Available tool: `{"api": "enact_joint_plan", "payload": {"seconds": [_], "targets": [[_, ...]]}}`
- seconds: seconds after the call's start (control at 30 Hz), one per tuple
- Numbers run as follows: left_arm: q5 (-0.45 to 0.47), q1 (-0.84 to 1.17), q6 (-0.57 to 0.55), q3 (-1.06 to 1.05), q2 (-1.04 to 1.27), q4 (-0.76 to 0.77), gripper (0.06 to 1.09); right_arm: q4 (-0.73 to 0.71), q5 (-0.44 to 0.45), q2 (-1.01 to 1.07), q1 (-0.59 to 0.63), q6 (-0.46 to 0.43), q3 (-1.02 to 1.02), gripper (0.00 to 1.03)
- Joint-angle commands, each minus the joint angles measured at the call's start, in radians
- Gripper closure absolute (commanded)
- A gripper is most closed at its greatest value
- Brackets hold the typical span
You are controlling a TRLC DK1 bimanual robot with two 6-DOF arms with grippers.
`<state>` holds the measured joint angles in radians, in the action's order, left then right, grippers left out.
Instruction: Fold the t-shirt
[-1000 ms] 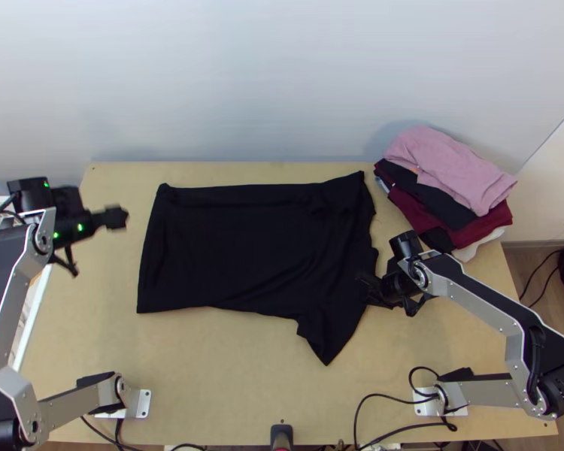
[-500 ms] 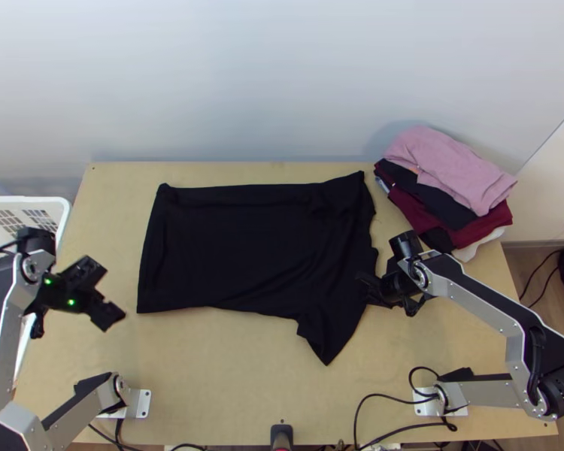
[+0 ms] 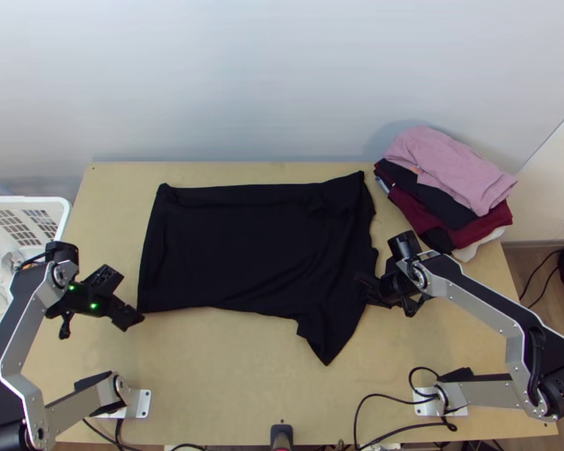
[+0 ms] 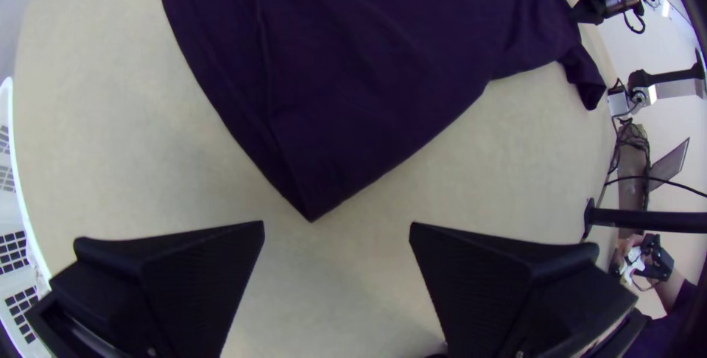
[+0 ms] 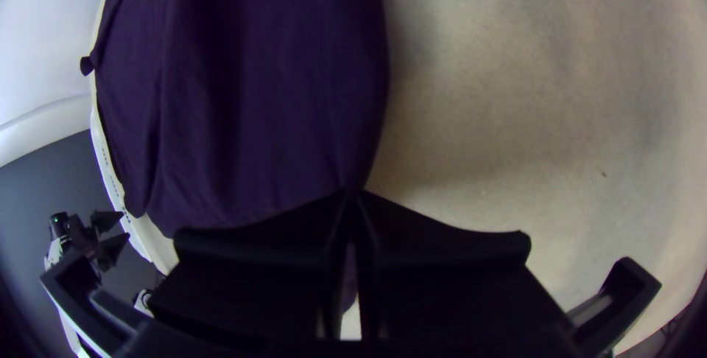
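Note:
Next, my left gripper grabs the t-shirt by its bare hem corner [image 3: 142, 309], which juts out to a narrow point while the t-shirt's wide body [image 3: 244, 248] lies flat.
A black t-shirt [image 3: 244, 248] lies spread over the middle of the table, its sleeve corner pointing toward the near edge. At its near left corner, my left gripper [image 3: 124, 301] hangs with fingers apart. In the left wrist view the t-shirt [image 4: 368, 85] ends in a corner just beyond the left gripper [image 4: 337, 233], nothing between its fingers. My right gripper [image 3: 374, 289] is at the shirt's right edge. The right wrist view shows the right gripper [image 5: 352, 203] closed on the edge of the t-shirt [image 5: 272, 93].
A pile of folded clothes [image 3: 462, 180] stands at the table's far right corner. The white basket [image 3: 53, 207] with pale cloth is beyond the table's left edge. Bare wood of the table [image 3: 229, 361] lies in front of the shirt. Black cables run along the near edge.
My left gripper has come from the far left toward the near side, then a little right to the shirt's near left corner. The right gripper and the shirt look unchanged.

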<state>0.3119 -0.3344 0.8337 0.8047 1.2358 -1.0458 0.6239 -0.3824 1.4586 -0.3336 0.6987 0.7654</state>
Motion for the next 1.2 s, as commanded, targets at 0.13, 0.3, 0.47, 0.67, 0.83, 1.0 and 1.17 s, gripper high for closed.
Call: {"api": "enact_joint_plan", "payload": {"seconds": [0.13, 0.3, 0.47, 0.67, 0.83, 1.0, 1.17], "targets": [[0.036, 0.021, -0.062, -0.029, 0.085, 0.076, 0.12, -0.004, 0.010, -0.023, -0.012, -0.001, -0.026, 1.00], [0.056, 0.049, -0.094, -0.030, 0.119, 0.105, 0.31, -0.016, 0.011, -0.021, -0.013, -0.002, -0.025, 1.00], [0.093, 0.074, -0.139, -0.036, 0.120, 0.133, 0.72, -0.026, 0.011, -0.018, -0.013, -0.001, -0.026, 1.00], [0.119, 0.080, -0.171, -0.016, 0.119, 0.190, 1.04, -0.026, 0.011, -0.018, -0.013, -0.001, -0.035, 1.00], [0.133, 0.080, -0.255, 0.079, 0.166, 0.245, 1.04, -0.033, 0.014, -0.018, -0.013, -0.001, -0.048, 1.00], [0.144, 0.095, -0.334, 0.185, 0.243, 0.283, 1.04, -0.050, 0.017, -0.018, -0.019, -0.001, -0.061, 1.00], [0.144, 0.136, -0.381, 0.263, 0.324, 0.306, 1.04, -0.052, 0.020, -0.018, -0.022, -0.001, -0.063, 1.00]]}}
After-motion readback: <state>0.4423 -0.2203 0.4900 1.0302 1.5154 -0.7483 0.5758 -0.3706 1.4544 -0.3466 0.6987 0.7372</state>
